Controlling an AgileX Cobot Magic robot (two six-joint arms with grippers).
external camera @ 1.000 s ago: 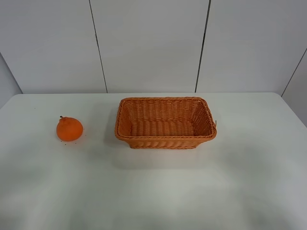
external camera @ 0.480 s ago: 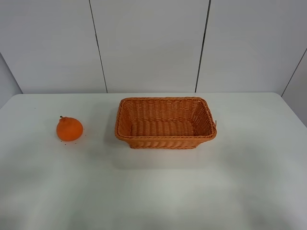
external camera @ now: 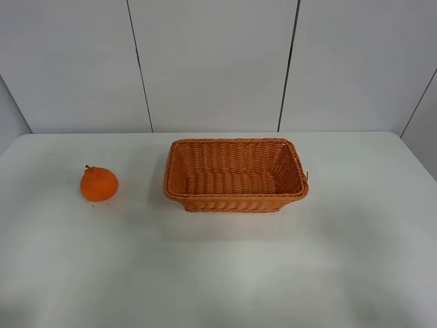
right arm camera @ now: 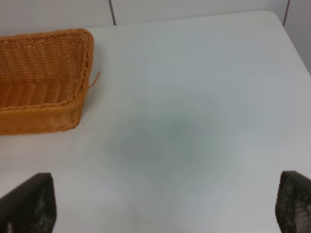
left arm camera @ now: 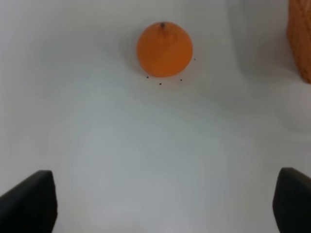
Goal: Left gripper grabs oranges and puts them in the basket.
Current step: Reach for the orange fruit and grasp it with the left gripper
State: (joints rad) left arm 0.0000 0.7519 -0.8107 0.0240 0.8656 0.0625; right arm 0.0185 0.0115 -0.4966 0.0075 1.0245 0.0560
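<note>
My left gripper is to grab the orange next around its rounded body (external camera: pixel 99 184), so that it can put the orange in the basket (external camera: pixel 235 199).
The orange (external camera: pixel 99 184) sits on the white table at the left, apart from the basket (external camera: pixel 235 199) at the middle. The basket's inside looks empty. Neither arm shows in the exterior high view. In the left wrist view the orange (left arm camera: pixel 164 50) lies ahead of my left gripper (left arm camera: pixel 163 206), whose black fingertips (left arm camera: pixel 29 201) stand wide apart, open and empty; an edge of the basket (left arm camera: pixel 301 43) shows there too. In the right wrist view my right gripper (right arm camera: pixel 163 204) is open and empty, with the basket's end (right arm camera: pixel 43 114) off to one side.
The white table (external camera: pixel 225 273) runs to a grey panelled wall (external camera: pixel 212 61) at the back. A loose wicker strand (right arm camera: pixel 94 79) sticks out from the basket's corner. A few small dark specks (left arm camera: pixel 160 83) lie on the table by the orange.
</note>
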